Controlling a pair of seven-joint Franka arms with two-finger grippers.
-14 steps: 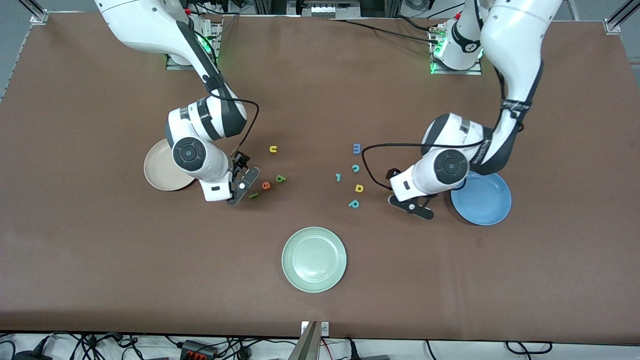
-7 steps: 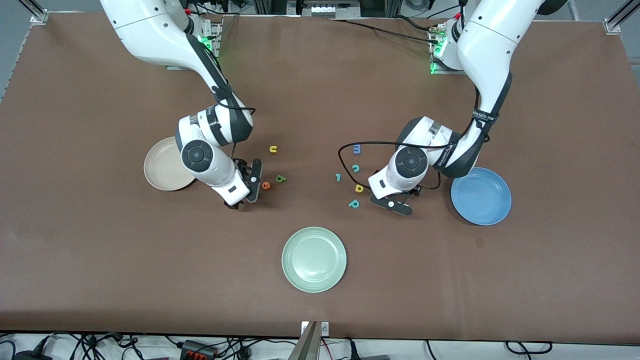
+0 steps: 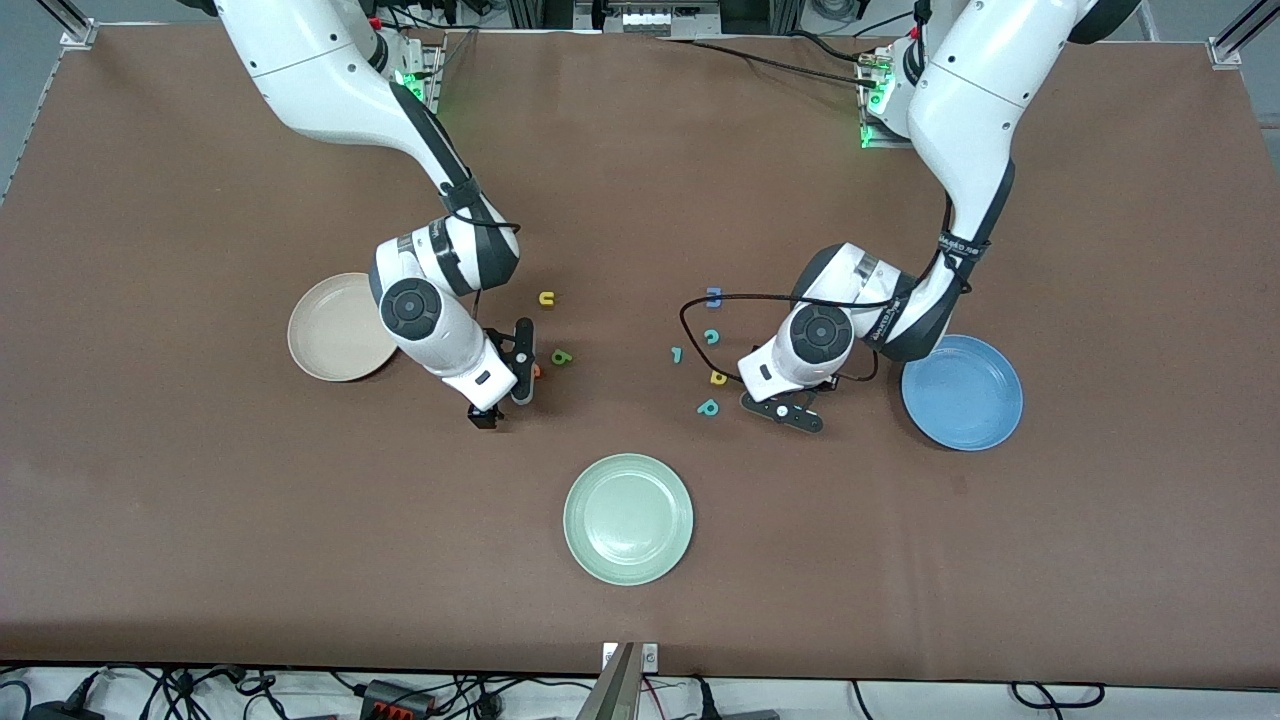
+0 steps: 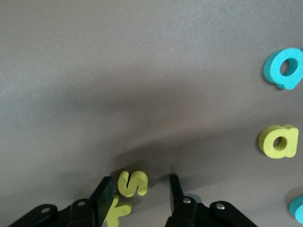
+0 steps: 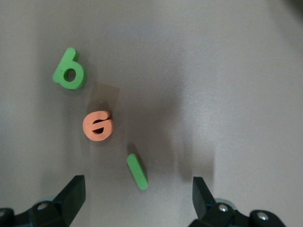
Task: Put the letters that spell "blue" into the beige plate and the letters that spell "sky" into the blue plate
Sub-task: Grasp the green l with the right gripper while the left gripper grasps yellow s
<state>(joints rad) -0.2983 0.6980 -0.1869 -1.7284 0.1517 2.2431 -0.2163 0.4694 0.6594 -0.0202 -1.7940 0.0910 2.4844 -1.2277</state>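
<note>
The green l has rounded ends, and its straight long sides face each other. The robot's right gripper next needs to pick up the green l by those straight long sides.
My right gripper (image 5: 137, 196) hangs open low over the thin green l (image 5: 137, 171), which lies between its fingers. The orange e (image 5: 98, 125) and green b (image 5: 70, 71) lie just past it. In the front view this gripper (image 3: 503, 390) hides the l and most of the e; the yellow u (image 3: 546, 298) lies apart. My left gripper (image 4: 138, 196) is open around the yellow s (image 4: 132, 183), one finger (image 4: 102, 198) close against it and covering part of the yellow k (image 4: 116, 213). The beige plate (image 3: 335, 327) and blue plate (image 3: 962, 392) hold nothing.
A pale green plate (image 3: 628, 518) sits nearer the front camera, mid-table. Beside the left gripper (image 3: 790, 405) lie a yellow a (image 3: 718, 377), a teal p (image 3: 708, 407), a teal c (image 3: 711, 337), a small teal piece (image 3: 677, 353) and a blue letter (image 3: 713, 296).
The right gripper turned and came down over the green l, covering it and part of the e. The left gripper shifted away from the blue plate toward the loose letters.
</note>
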